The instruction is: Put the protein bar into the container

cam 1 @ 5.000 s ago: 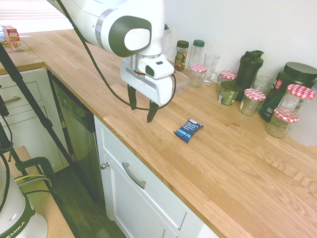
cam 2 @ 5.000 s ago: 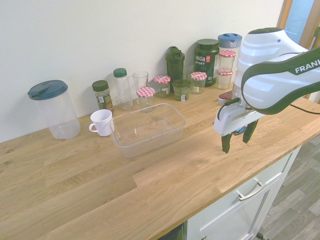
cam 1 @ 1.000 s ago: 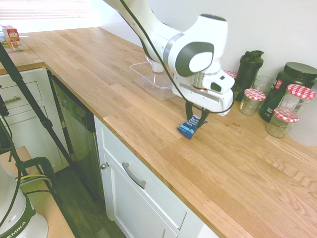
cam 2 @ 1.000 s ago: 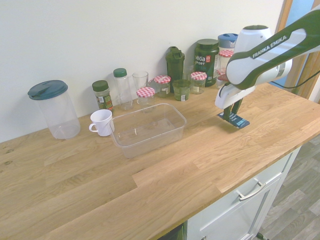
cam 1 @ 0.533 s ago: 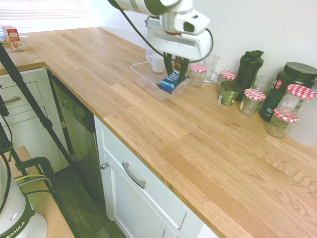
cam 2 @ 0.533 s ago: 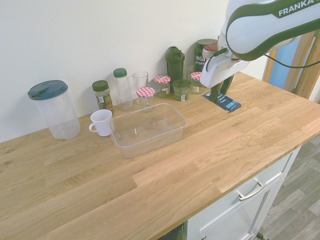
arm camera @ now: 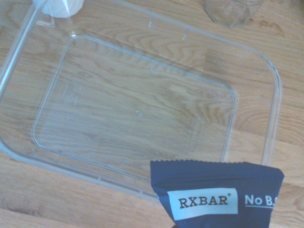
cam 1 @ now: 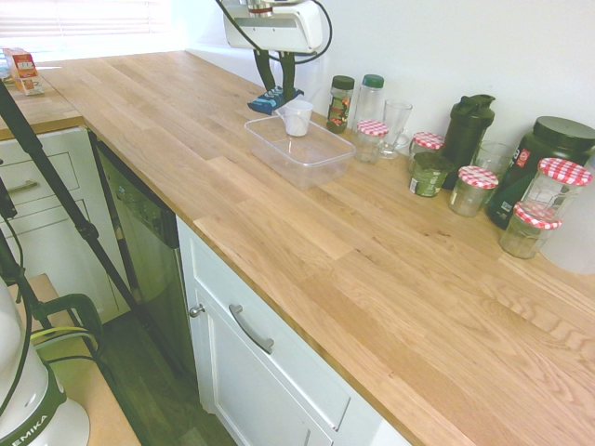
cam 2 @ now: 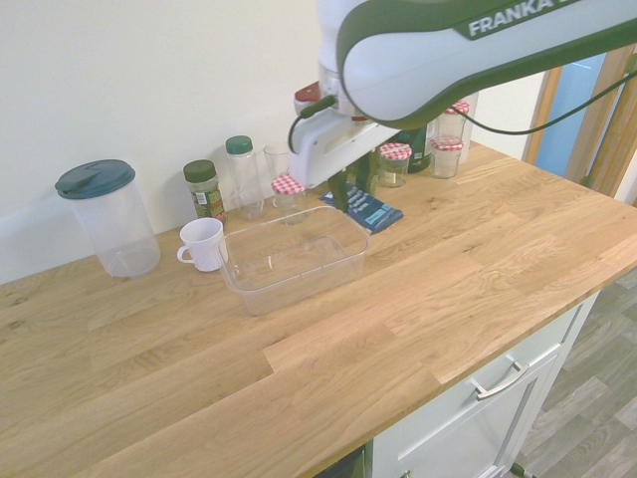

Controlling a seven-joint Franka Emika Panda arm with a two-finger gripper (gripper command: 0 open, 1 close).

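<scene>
The protein bar point(cam 1: 269, 98) is still above the container's rim point(cam 1: 330, 147) in the exterior view, so it is too early to let go. My gripper brings the bar down into the container next, before releasing it.
The protein bar point(cam 2: 369, 210), a dark blue packet with white print, hangs tilted in the air with my gripper point(cam 2: 344, 195) shut on its upper end. It hovers just over the right end of the container point(cam 2: 299, 293), a shallow clear tub with nothing inside. In the first exterior view the gripper point(cam 1: 274, 88) holds the protein bar point(cam 1: 269, 98) up behind the container point(cam 1: 279, 163). The wrist view looks straight down into the container point(arm camera: 273, 95), and the protein bar point(arm camera: 218, 197) shows at one rim.
A white cup point(cam 2: 202, 242) stands against the container's back left corner, and a tall clear jug point(cam 2: 105, 214) with a dark lid stands further left. Along the wall are a spice bottle point(cam 2: 204, 189), a glass, red-checked-lid jars point(cam 2: 290, 189) and dark tubs point(cam 1: 544, 158). The counter's front edge point(cam 2: 468, 373) is near.
The gripper has lifted the protein bar off the counter and carried it left past the jars, from the counter's right part to just above the container's right end.
</scene>
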